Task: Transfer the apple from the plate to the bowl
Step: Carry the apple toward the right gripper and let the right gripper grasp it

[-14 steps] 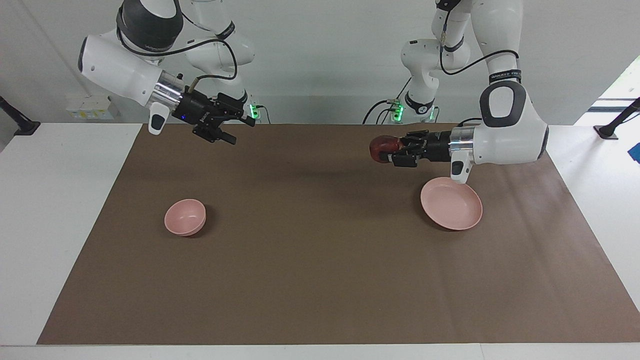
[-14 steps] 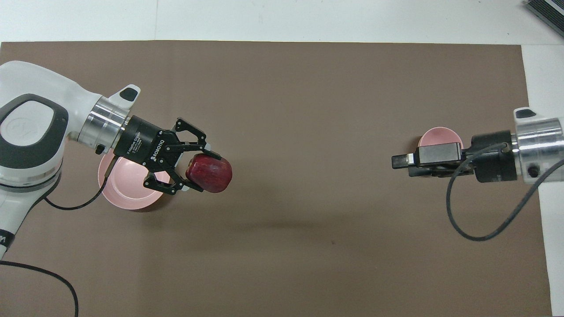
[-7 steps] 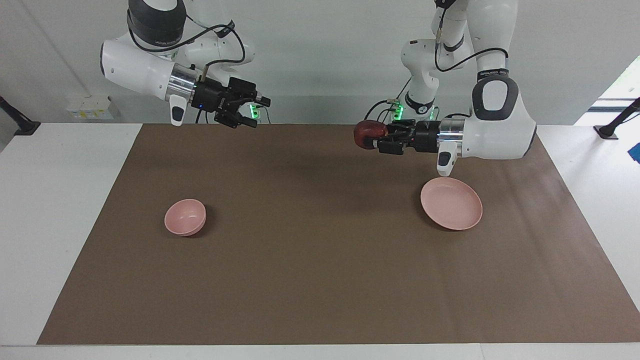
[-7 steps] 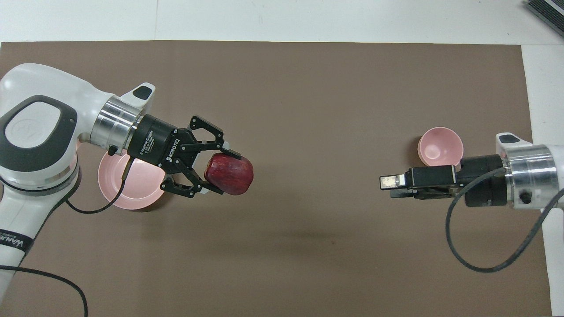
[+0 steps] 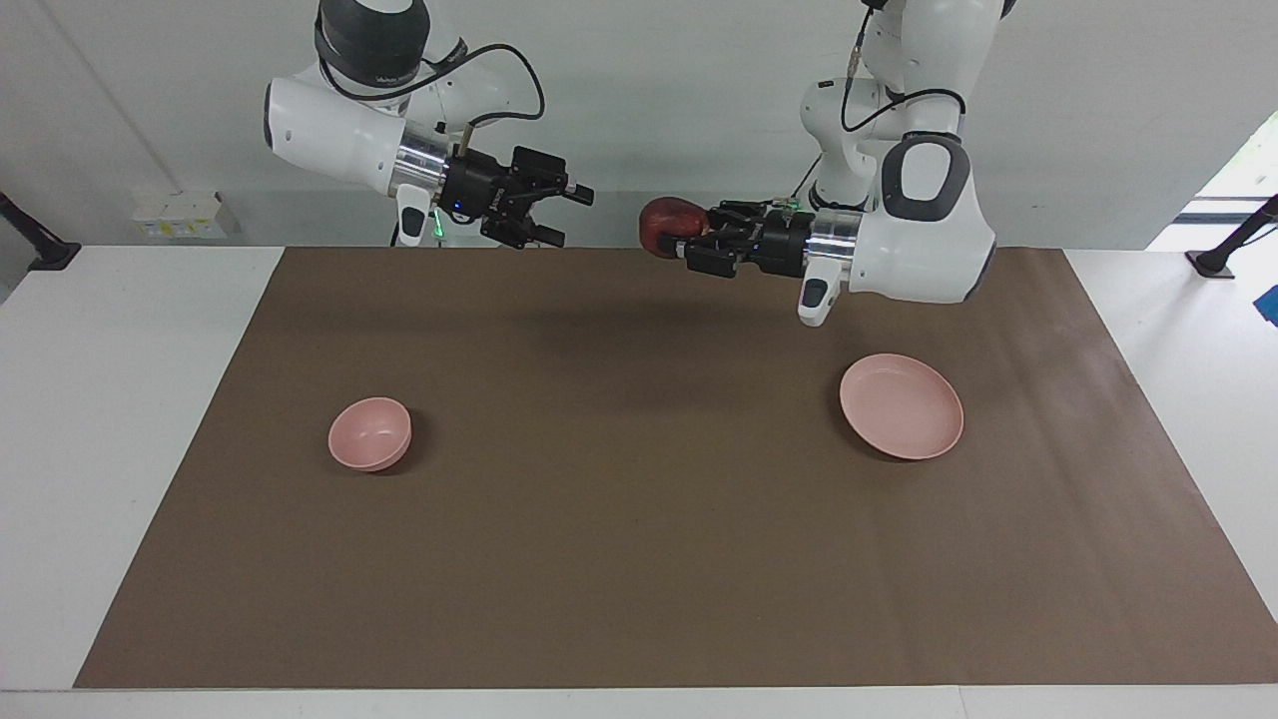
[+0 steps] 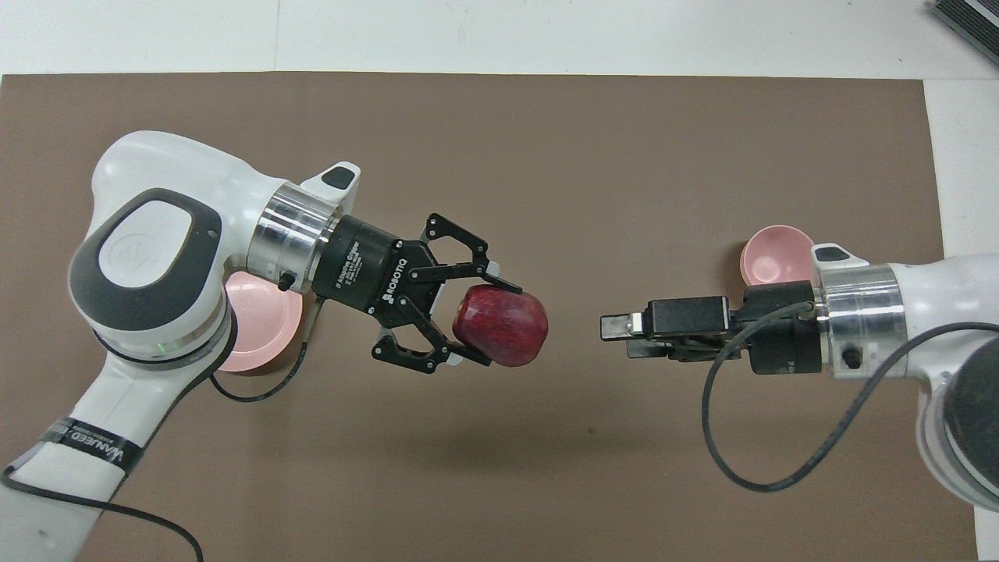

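My left gripper should keep its hold on the dark red apple [image 6: 501, 326] for now and move about 9 cm toward my right gripper before letting go, because there is still a gap between the apple and the fingers of my right gripper.
A dark red apple [image 5: 663, 226] [image 6: 501, 326] hangs in the air over the middle of the brown mat, with my left gripper [image 5: 677, 238] [image 6: 493, 324] shut on it. The pale pink plate [image 5: 902, 406] [image 6: 261, 324] lies bare toward the left arm's end, partly covered by that arm in the overhead view. My right gripper [image 5: 570, 216] [image 6: 618, 331] is open, raised over the mat and pointing at the apple with a gap between them. Toward the right arm's end stands the small pink bowl [image 5: 370, 432] [image 6: 771, 251], with nothing in it.
The brown mat [image 5: 619, 559] covers most of the white table [image 5: 120, 419]. A dark object [image 6: 966, 19] lies at the table's corner, farthest from the robots at the right arm's end. Cables hang from both wrists.
My left gripper has lifted the apple higher and carried it from beside the plate toward the table's middle. The right gripper has risen and moved from over the bowl toward the middle.
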Controlling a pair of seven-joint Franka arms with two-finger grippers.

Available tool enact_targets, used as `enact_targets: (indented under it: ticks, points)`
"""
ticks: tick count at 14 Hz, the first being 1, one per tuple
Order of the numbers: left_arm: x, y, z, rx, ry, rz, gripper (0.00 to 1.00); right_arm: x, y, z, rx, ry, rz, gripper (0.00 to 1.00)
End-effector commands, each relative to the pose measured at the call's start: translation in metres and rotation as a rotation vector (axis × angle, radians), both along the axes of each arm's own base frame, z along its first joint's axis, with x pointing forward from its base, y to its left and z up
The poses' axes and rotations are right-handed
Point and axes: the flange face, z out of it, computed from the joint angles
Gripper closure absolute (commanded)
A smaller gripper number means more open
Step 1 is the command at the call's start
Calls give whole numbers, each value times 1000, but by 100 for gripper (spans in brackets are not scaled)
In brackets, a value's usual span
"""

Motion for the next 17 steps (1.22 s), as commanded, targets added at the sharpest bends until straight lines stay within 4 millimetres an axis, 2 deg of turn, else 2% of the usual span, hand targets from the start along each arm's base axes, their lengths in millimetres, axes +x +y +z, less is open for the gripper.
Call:
enact_targets:
  ticks: [1, 5, 6, 10, 12, 17]
  points:
    - [-22, -23, 3, -14, 46, 55, 100, -8, 2, 7, 61, 49, -41, 0]
    - [-40, -39, -9, -50, 119, 72, 100, -8, 2, 7, 64, 72, -51, 0]
    - [-49, -49, -12, -65, 146, 67, 100, -9, 2, 7, 64, 72, -54, 0]
    - [-55, -62, -15, -89, 172, 100, 100, -14, 16, 6, 58, 95, -36, 0]
    - [-58, -72, -13, -97, 177, 123, 100, -15, 17, 5, 56, 101, -33, 0]
    - [-60, -76, -13, -95, 173, 131, 100, -19, 16, 3, 48, 104, -29, 0]
